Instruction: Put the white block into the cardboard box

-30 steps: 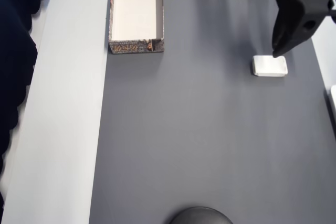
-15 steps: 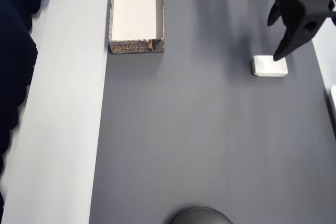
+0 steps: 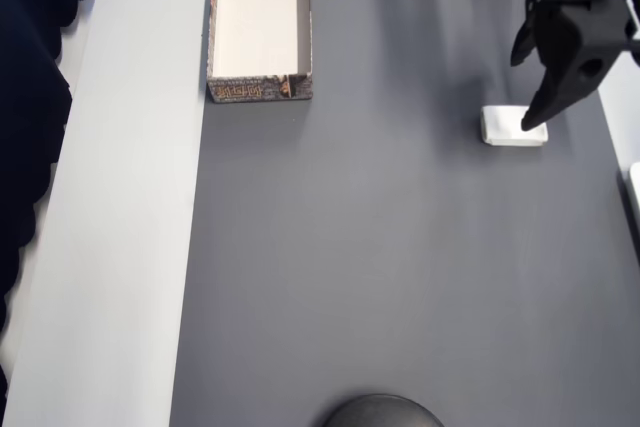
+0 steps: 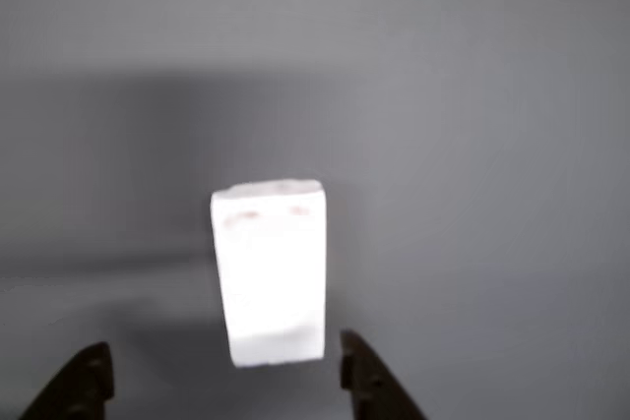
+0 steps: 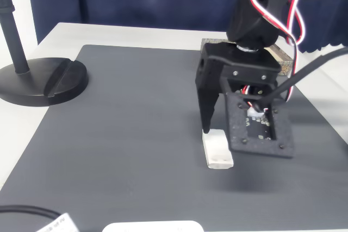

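My gripper is to grab the long sides of the block next, to put the white block (image 3: 511, 126) into the cardboard box (image 3: 260, 22).
The white block (image 3: 511, 126) lies flat on the dark mat (image 3: 380, 247) at the right. My black gripper (image 3: 525, 89) hangs open over it, one fingertip at the block's right end and the other farther back. In the wrist view the block (image 4: 271, 272) sits lengthwise between the two fingertips (image 4: 362, 366), closer to the right one, and nothing is gripped. From the side, the gripper (image 5: 231, 137) stands low over the block (image 5: 217, 153), both fingers still above the mat. The cardboard box (image 3: 260, 22) stands open at the top left; in the fixed view the box (image 5: 281, 54) is mostly hidden behind the arm.
A round black stand base (image 5: 43, 80) sits on the mat's left corner in the fixed view and shows as a dark dome (image 3: 382, 412) at the bottom of the overhead view. Pale tabletop (image 3: 120, 197) borders the mat. A white object (image 3: 635, 192) lies at the right edge.
The gripper's fingers have spread from nearly shut to open, and its tip has crept down onto the block's right end. The block and box have not moved.
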Controlling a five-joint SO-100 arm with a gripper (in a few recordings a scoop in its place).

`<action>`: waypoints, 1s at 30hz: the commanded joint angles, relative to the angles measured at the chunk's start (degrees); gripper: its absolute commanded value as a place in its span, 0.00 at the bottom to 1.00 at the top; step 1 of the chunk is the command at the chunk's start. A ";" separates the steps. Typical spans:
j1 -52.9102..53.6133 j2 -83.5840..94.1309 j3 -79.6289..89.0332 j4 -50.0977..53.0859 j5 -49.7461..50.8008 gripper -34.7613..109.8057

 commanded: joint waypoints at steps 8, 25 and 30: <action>-0.70 -0.70 -2.64 -1.58 -0.79 0.46; -0.79 -3.78 -1.67 -5.01 -1.05 0.46; -0.79 -4.66 -1.93 -5.01 -0.35 0.46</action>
